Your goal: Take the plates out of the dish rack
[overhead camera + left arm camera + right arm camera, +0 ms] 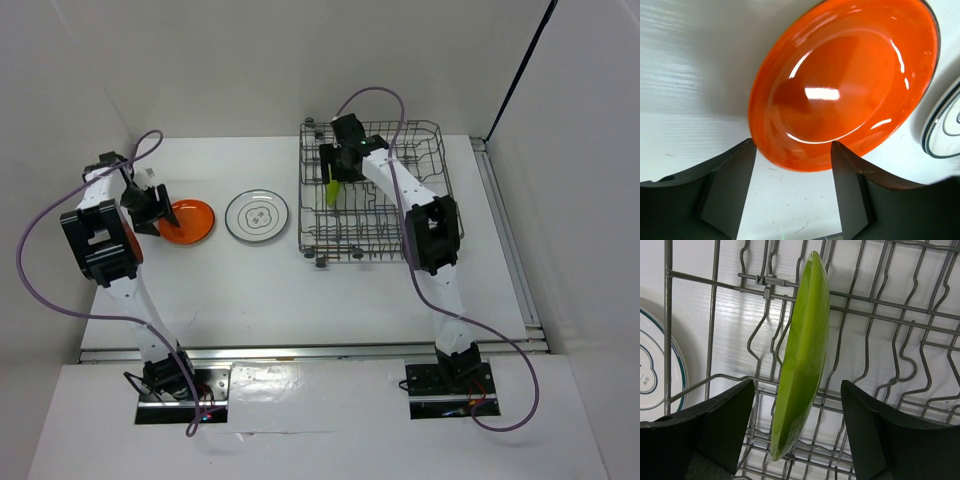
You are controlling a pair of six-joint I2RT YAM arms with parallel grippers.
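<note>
The green plate's edge (333,184) (798,384) runs between my fingers and back past them, so it is time for my right gripper to close on the plate.
The orange plate (187,221) lies flat on the table at the left; it fills the left wrist view (840,85). My left gripper (150,208) is open at its left rim, its jaws apart and holding nothing. The white plate with a grey line drawing (257,216) lies flat beside it. The lime green plate (331,192) stands on edge among the tines of the grey wire dish rack (420,135). My right gripper (340,165) is open, its jaws on either side of the green plate (802,360) without touching it.
The rack (880,315) stands at the back right of the white table. White walls enclose the table at the left, back and right. The white plate's rim shows at the right edge of the left wrist view (942,135) and at the left edge of the right wrist view (660,365).
</note>
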